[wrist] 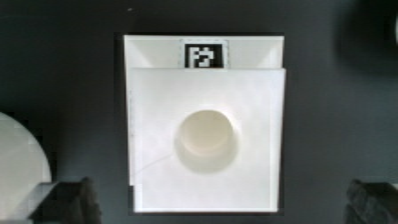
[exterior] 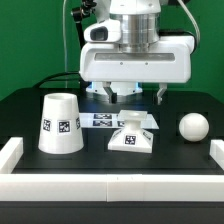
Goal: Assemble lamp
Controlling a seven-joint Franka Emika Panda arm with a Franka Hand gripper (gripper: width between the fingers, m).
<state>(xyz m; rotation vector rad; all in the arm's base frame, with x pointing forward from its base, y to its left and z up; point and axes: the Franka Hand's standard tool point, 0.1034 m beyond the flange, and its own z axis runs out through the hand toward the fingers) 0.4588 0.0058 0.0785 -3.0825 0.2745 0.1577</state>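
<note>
Next, my gripper grabs the lamp base by its opposite sides across its width, leaving the socket hole free, to place the base upright for assembly.
The flat square lamp base (exterior: pixel 131 135) sits mid-table with a tag on its front face. In the wrist view the base (wrist: pixel 205 120) fills the middle, showing its oval socket hole and a tag. The cone shade (exterior: pixel 60 124) stands at the exterior view's left, and its edge shows in the wrist view (wrist: pixel 13 150). The ball bulb (exterior: pixel 193 126) lies at the exterior view's right. My gripper (exterior: pixel 133 95) hangs above and just behind the base, open and empty. Its dark fingertips (wrist: pixel 64 205) straddle the base's width, apart from it.
The marker board (exterior: pixel 100 120) lies flat behind the base. A low white wall (exterior: pixel 110 187) runs along the table's front, with side pieces at the exterior view's left (exterior: pixel 10 152) and right (exterior: pixel 216 152). The tabletop is black.
</note>
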